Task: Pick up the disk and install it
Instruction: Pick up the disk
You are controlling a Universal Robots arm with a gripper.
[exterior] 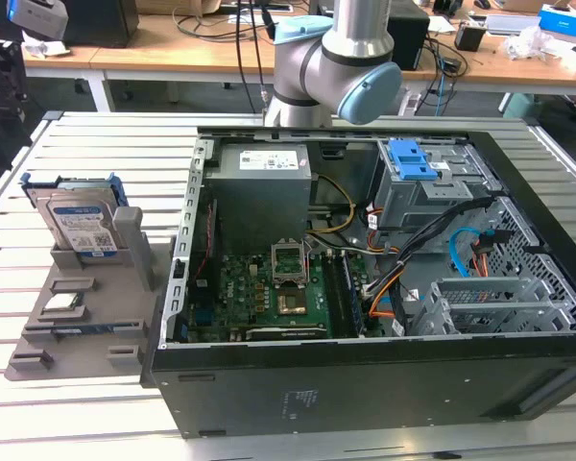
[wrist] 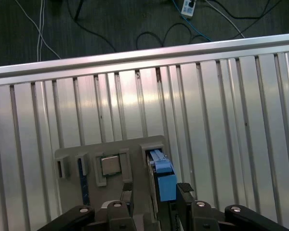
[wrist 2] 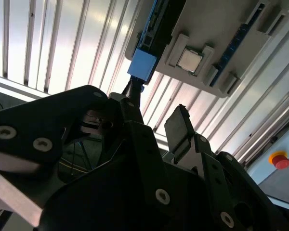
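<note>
The disk's lower end is wrapped by the grey holder's slot, so my gripper next needs to grab the disk by its exposed upper edge [exterior: 74, 184], across the disk's flat sides.
The disk [exterior: 82, 221] is a silver drive with a white-and-blue label in a blue bracket. It stands on edge in a slot of the grey holder [exterior: 77, 317] at the exterior view's left. In both wrist views its blue bracket edge [wrist: 163, 182] [wrist 2: 144, 63] appears from above. My gripper [wrist: 156, 192] [wrist 2: 156, 108] hangs open well above it, with nothing between its dark fingers [wrist: 185, 188]. The gap between the fingers lines up roughly over the disk's end.
A small square chip [exterior: 62, 305] [wrist: 111, 165] lies in the holder beside the disk. The open computer case [exterior: 365, 394], with a blue-latched drive bay [exterior: 413, 163], fills the slatted table's [exterior: 19, 240] middle. The arm's base [exterior: 336, 67] stands behind it. A red button [wrist 2: 279, 160] sits off the table.
</note>
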